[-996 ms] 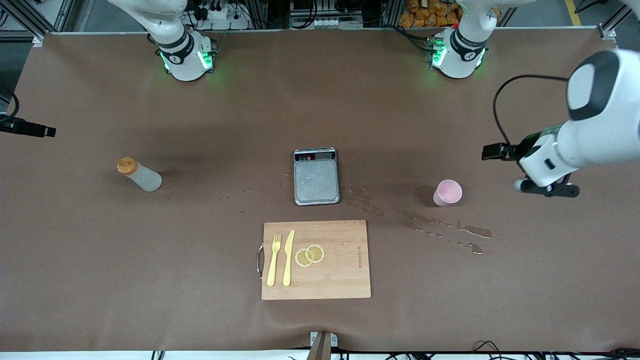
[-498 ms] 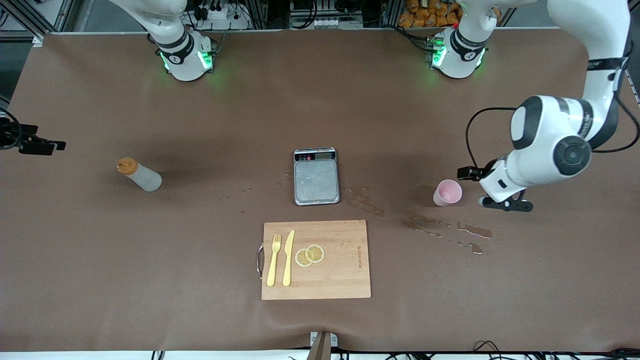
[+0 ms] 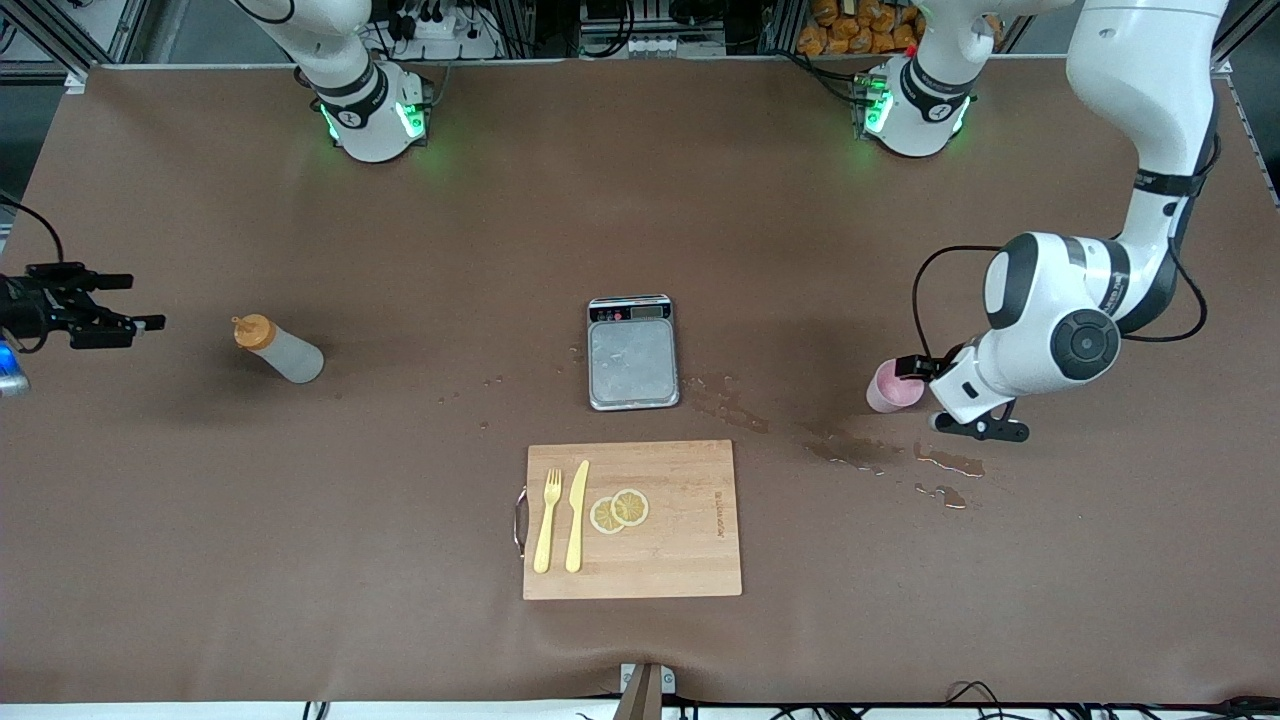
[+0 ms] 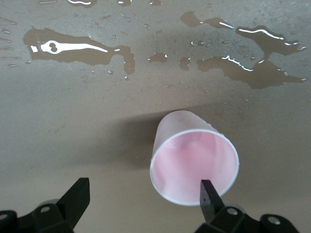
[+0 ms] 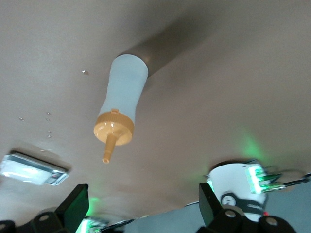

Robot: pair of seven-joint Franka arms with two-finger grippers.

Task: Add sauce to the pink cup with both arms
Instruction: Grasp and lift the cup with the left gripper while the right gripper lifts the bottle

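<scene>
The cup's rim (image 3: 921, 391) is the part my left gripper should grab next, so that the pink cup's opening (image 3: 901, 388) stays free.
The pink cup (image 3: 893, 386) stands upright on the brown table, between the grey scale (image 3: 633, 352) and the left arm's end. My left gripper (image 3: 948, 398) is open and low right beside it. In the left wrist view the cup (image 4: 194, 162) lies off centre of my gripper (image 4: 143, 196), with one fingertip (image 4: 208, 193) overlapping its rim. The sauce bottle (image 3: 278, 350) with orange cap stands toward the right arm's end. My right gripper (image 3: 120, 302) is open and apart from it at the table's end. The right wrist view shows the bottle (image 5: 121, 104) ahead of my gripper (image 5: 141, 204).
Puddles of spilled liquid (image 3: 880, 455) spread from the scale past the cup, nearer the camera. A wooden cutting board (image 3: 690, 560) with a yellow fork (image 3: 547, 520), a knife (image 3: 577, 515) and lemon slices (image 3: 619, 510) lies nearer the camera than the scale.
The left arm has come down beside the pink cup. The right gripper has moved in toward the sauce bottle.
</scene>
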